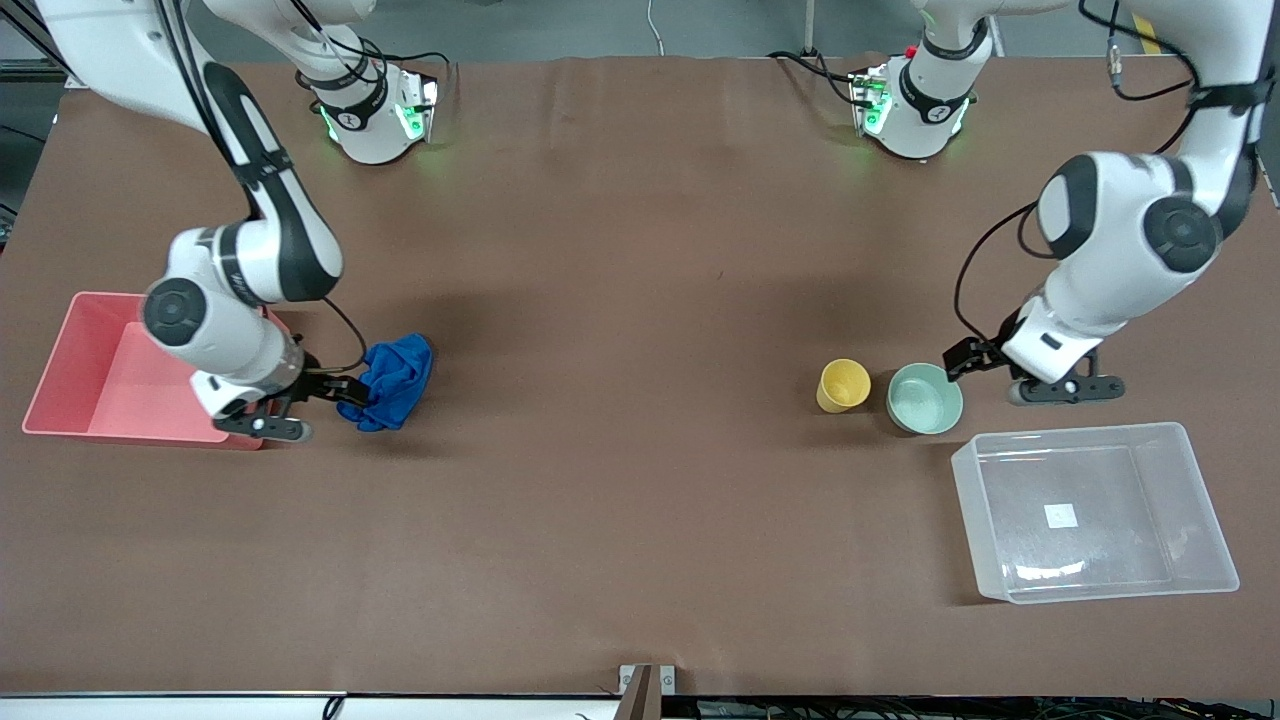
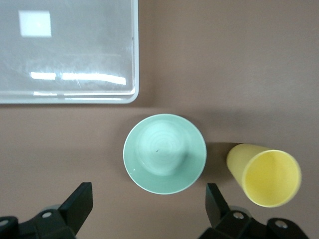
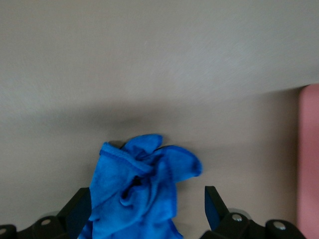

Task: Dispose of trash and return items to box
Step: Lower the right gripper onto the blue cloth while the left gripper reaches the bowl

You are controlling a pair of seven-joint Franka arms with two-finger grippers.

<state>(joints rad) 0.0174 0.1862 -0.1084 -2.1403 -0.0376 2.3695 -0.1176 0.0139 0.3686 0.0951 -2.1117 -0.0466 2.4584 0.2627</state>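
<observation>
I need to grab the bright blue rag by its crumpled middle [image 1: 389, 386] with my right gripper next, so that I can drop it into the pink bin [image 1: 126, 378].
The bright blue rag [image 1: 392, 381] lies crumpled on the table beside the pink bin. My right gripper [image 1: 335, 390] is open and low, with the rag [image 3: 137, 189] partly between its fingers [image 3: 215, 205]. The yellow cup [image 1: 842, 385] and the mint-green bowl [image 1: 925, 397] stand side by side, next to the clear box [image 1: 1190, 480]. My left gripper [image 1: 975, 362] is open and empty just beside the bowl. In the left wrist view the bowl [image 2: 164, 153] sits just ahead of the gripper [image 2: 148, 204], with the cup [image 2: 264, 172] beside it and the box [image 2: 75, 94] past it.
The pink bin [image 1: 75, 375] stands at the right arm's end of the table, and its edge shows in the right wrist view [image 3: 309, 159]. The clear box has a white sticker [image 1: 1061, 515] on its bottom. Brown table [image 1: 640, 300] lies between the two groups.
</observation>
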